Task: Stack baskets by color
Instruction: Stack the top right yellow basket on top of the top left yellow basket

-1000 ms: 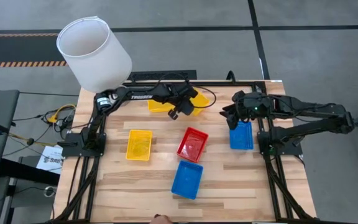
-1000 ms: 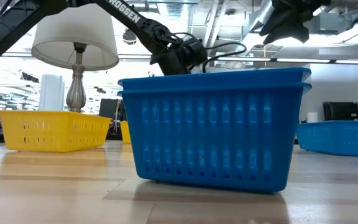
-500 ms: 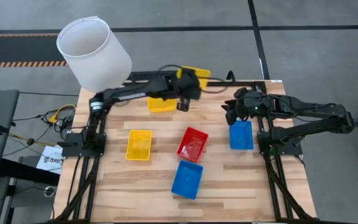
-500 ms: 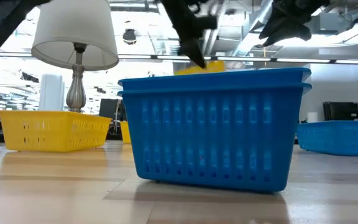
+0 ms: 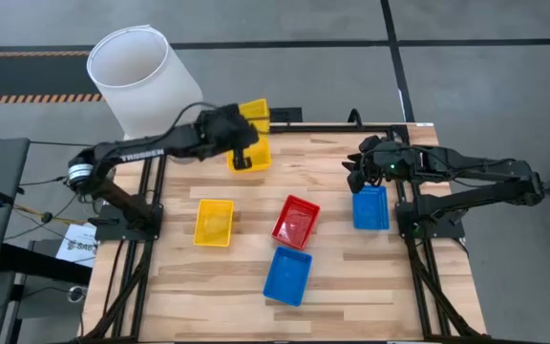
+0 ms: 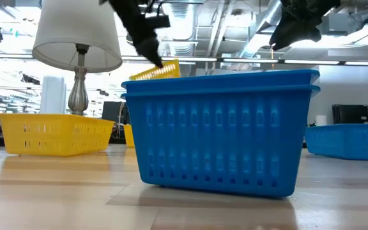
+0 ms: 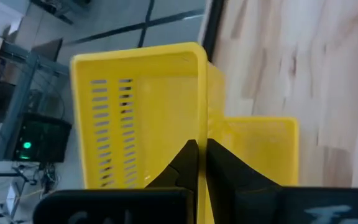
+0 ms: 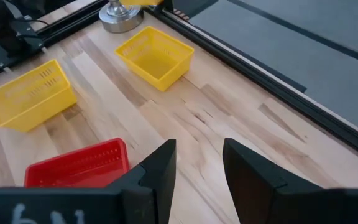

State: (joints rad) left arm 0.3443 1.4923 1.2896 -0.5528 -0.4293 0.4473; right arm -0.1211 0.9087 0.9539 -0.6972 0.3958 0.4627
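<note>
I should lower and level the yellow basket with my left gripper before I open it. The tilted yellow basket [image 5: 255, 114] is hanging beyond the lower basket's opening [image 5: 260, 156].
My left gripper [image 5: 242, 151] is shut on a yellow basket [image 5: 254, 115], which hangs in the air at the table's far edge, over a second yellow basket [image 5: 250, 159] that rests on its base. A third yellow basket [image 5: 213, 222], a red one [image 5: 296, 222] and a blue one [image 5: 287, 275] stand on the wood mid-table. My right gripper [image 5: 354, 177] hangs open above the far end of another blue basket [image 5: 370, 208], with nothing between its fingers. My left gripper pinches one side wall of the yellow basket at its rim [image 7: 202, 127], one finger inside the basket and one outside. The basket is lifted clear of the table and hangs tilted [image 6: 158, 70] below the fingers.
A big white lampshade [image 5: 141, 81] stands over the far left corner, its metal base [image 8: 122, 15] on the table beside the yellow baskets. Black frame rails run along the table's far edge. There is bare wood along the near edge and between the arms.
My left gripper has risen and swung toward the table's left edge, rolling its wrist. The yellow basket it holds has been lifted off the table at the far middle, tipped, and now hangs over the other yellow basket at the far edge.
</note>
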